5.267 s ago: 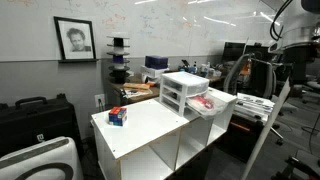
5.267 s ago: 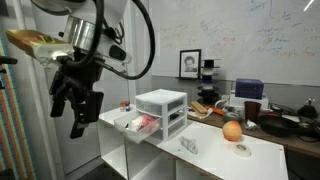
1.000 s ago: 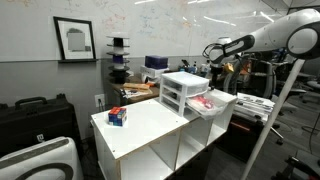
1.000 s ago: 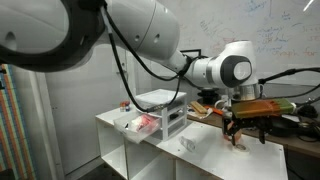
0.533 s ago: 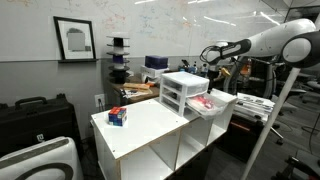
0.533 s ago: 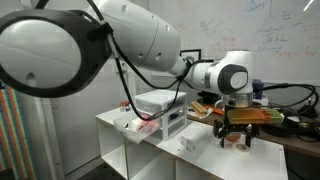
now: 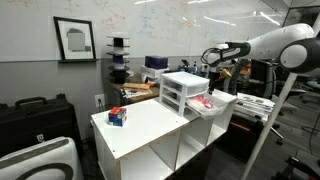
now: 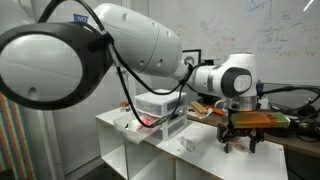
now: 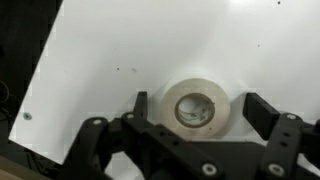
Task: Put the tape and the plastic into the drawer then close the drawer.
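Observation:
The robot's gripper is ready to close on the tape. Both of its fingers reach down next to the tape's outer rim, close to the white tabletop, so it would hold the tape if it closed now.
In the wrist view a white roll of tape lies flat on the white table, and my gripper is open with one finger on each side of the roll, not touching it. In an exterior view the gripper hangs low over the right part of the table, the tape between its fingers. A small clear piece, seemingly the plastic, lies on the table nearer the drawer unit. The middle drawer is pulled out and holds something reddish.
The white three-drawer unit stands on the table; its upper two drawers are shut. A small blue and red thing sits near the table's far end. Cluttered benches stand behind. The table edge runs close on the wrist view's left.
The gripper has moved far across and down toward the table over the tape. Its jaws are closing, and the tape and drawer have not moved.

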{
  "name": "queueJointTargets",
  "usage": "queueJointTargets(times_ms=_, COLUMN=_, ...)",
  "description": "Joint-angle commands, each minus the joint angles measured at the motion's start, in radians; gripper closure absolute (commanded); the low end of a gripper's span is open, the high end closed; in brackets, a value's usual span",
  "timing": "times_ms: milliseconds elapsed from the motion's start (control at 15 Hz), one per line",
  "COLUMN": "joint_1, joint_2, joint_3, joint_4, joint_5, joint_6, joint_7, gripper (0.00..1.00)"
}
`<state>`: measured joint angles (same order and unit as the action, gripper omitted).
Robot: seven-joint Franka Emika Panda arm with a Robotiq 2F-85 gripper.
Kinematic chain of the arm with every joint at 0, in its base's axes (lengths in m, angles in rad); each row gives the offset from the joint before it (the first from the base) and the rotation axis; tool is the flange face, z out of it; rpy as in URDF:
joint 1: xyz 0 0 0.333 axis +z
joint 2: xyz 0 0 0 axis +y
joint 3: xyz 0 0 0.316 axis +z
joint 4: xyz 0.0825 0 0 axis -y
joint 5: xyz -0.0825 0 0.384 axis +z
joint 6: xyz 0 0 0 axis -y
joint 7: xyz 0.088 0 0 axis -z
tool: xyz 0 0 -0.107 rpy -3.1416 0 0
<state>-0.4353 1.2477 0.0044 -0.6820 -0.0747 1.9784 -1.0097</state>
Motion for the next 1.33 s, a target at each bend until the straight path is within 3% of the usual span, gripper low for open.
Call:
queueJointTargets(times_ms=0, joint_1=0.006, joint_2=0.03, joint_3=-0.024, joint_4=0.064, joint_5=-0.016, joint_6=-0.003, joint_7=0.009, gripper=0.31)
queueJointTargets(times_ms=67, joint_1=0.008, joint_2=0.031, joint_3=-0.03, joint_4=0.065, joint_5=-0.016, joint_6=-0.002, joint_7=0.008, gripper=0.32)
queueJointTargets(times_ms=333, joint_1=0.017, joint_2=0.034, joint_3=-0.022, joint_4=0.07, joint_5=-0.007, joint_6=0.001, joint_7=0.007, gripper=0.62)
queueJointTargets(times_ms=400, joint_1=0.02, joint_2=0.035, joint_3=-0.021, joint_4=0.075, joint_5=-0.007, joint_6=0.004, joint_7=0.004, gripper=0.65)
queueJointTargets(times_ms=733, joint_1=0.03, joint_2=0.019, joint_3=-0.034, joint_4=0.055, joint_5=-0.014, joint_6=-0.029, joint_7=0.011, gripper=0.65)
queueJointTargets(times_ms=1267, joint_1=0.032, joint_2=-0.15, joint_3=-0.048, joint_4=-0.114, joint_5=-0.002, joint_6=-0.119, joint_7=0.115, gripper=0.65)
